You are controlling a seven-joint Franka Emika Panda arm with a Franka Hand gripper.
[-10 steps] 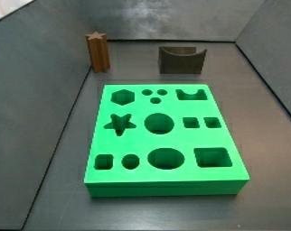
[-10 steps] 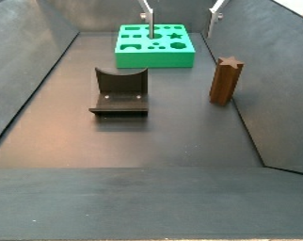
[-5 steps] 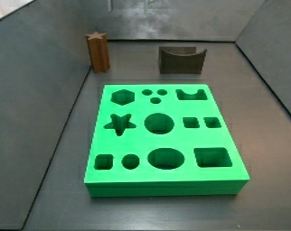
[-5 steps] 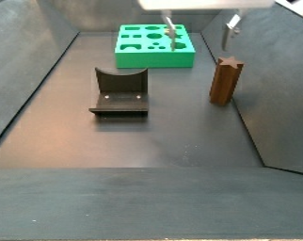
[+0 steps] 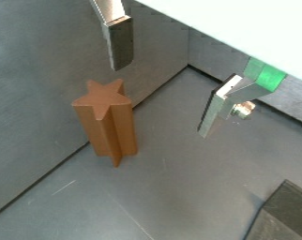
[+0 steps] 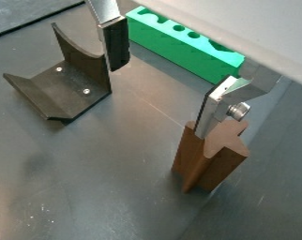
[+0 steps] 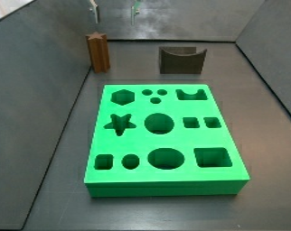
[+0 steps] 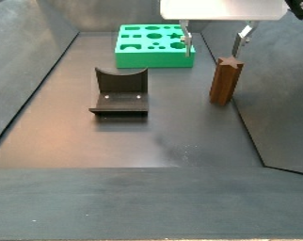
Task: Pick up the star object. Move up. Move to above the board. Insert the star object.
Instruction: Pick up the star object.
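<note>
The star object is to be inserted into the board, so the robot's gripper will next grab it by its star-shaped top end (image 7: 98, 38) (image 5: 105, 96).
The star object (image 7: 98, 51) is a tall brown wooden prism standing upright on the dark floor near a side wall, also visible in the side view from the far end (image 8: 226, 80). My gripper (image 8: 217, 40) hangs open above it, with one finger (image 8: 242, 38) over the prism's top and nothing between the pads. In both wrist views the star object (image 5: 106, 127) (image 6: 213, 159) stands below and to one side of the gap of the gripper (image 5: 169, 80) (image 6: 166, 84). The bright green board (image 7: 220, 162) with its shaped holes lies flat on the floor, apart from the star.
The fixture (image 7: 181, 59) (image 8: 119, 92) (image 6: 60, 80), a dark L-shaped bracket, stands on the floor between the board and the near end. Grey walls close in the floor on both sides, and one wall (image 5: 53, 56) runs close behind the star object.
The gripper has moved away from above the board towards the star object and come lower. It stays open. The star object, board and fixture have not moved.
</note>
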